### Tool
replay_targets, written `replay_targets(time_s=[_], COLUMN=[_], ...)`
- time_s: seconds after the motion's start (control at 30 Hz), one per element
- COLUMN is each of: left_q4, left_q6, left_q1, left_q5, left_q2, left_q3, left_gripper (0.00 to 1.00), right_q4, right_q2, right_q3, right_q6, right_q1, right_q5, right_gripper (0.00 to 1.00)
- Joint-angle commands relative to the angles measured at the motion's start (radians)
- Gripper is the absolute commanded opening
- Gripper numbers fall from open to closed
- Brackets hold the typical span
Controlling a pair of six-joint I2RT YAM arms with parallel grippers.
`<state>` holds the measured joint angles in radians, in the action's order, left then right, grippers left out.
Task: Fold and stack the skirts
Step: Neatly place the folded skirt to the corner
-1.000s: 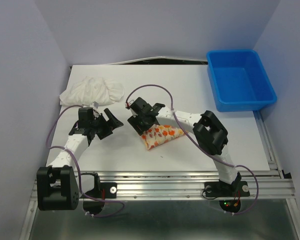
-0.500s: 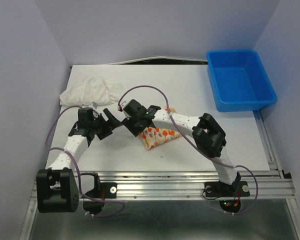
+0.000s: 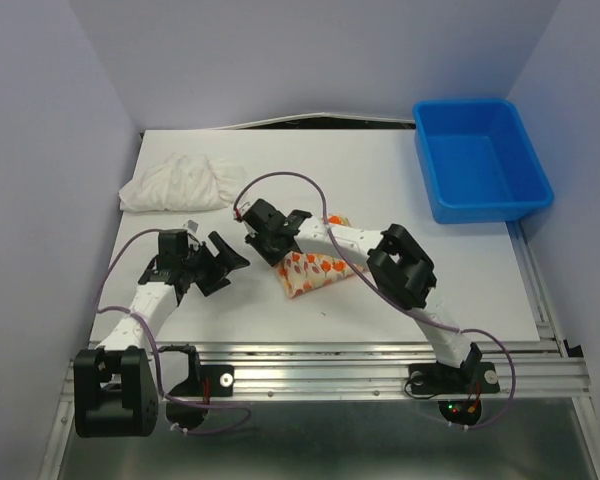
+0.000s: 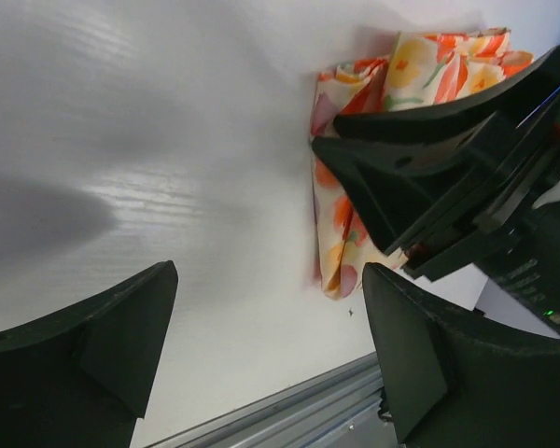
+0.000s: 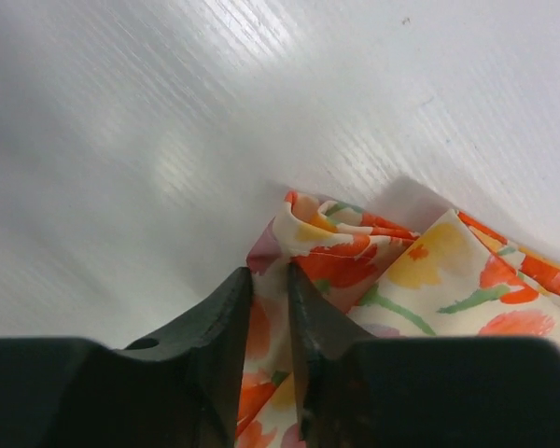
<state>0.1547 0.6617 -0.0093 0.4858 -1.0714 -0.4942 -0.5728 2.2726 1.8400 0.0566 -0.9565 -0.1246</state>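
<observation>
My left gripper next needs to grab the folded printed skirt's edge facing that gripper, layers together, to stack it on the white ruffled skirt [image 3: 180, 183].
The printed skirt [image 3: 315, 273], cream with orange, red and yellow blotches, lies folded near the table's middle. It shows in the left wrist view [image 4: 341, 238] and the right wrist view [image 5: 420, 266] too. My right gripper [image 3: 264, 243] is shut on the printed skirt's left edge, its jaws pinching the cloth [image 5: 271, 280]. My left gripper [image 3: 225, 262] is open and empty, just left of the skirt, low over the table. The white ruffled skirt [image 3: 180, 183] lies crumpled at the back left, touched by neither gripper.
A blue plastic bin [image 3: 480, 170] stands at the back right corner. The table's metal front rail [image 3: 380, 355] runs along the near edge. Purple walls close in the left, back and right sides.
My right gripper has moved leftward to the printed skirt's edge. My left gripper has shifted down and toward the near edge, staying open.
</observation>
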Motion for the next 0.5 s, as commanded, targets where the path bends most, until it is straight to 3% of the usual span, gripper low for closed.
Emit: replay_targets(time_s=[0.0,0.1,0.27,0.47], left_q4=[-0.029,-0.096,-0.248,-0.500], left_q6=[0.029,0.035,0.090,0.142], left_q1=[0.000,0.000,-0.023,-0.121], left_q5=[0.069,0.089,0.097,0.074], left_q2=[0.080,0.114,0.070,-0.108], left_q3=[0.064,0.101,0.126,0.103], left_gripper=[0.92,0.91,0.90,0.91], right_q4=[0.007,0.007,0.008,0.007], right_q2=[0.019,0.019,0.018,0.008], right_q3=[0.097,0.137,0.191,0.211], right_q6=[0.017,0.040,0.101,0.143], right_q1=[0.024,0.036,0.067,0.087], right_q5=[-0.015,0.009,0.074,0.160], right_gripper=[0.17,0.01,0.01,0.01])
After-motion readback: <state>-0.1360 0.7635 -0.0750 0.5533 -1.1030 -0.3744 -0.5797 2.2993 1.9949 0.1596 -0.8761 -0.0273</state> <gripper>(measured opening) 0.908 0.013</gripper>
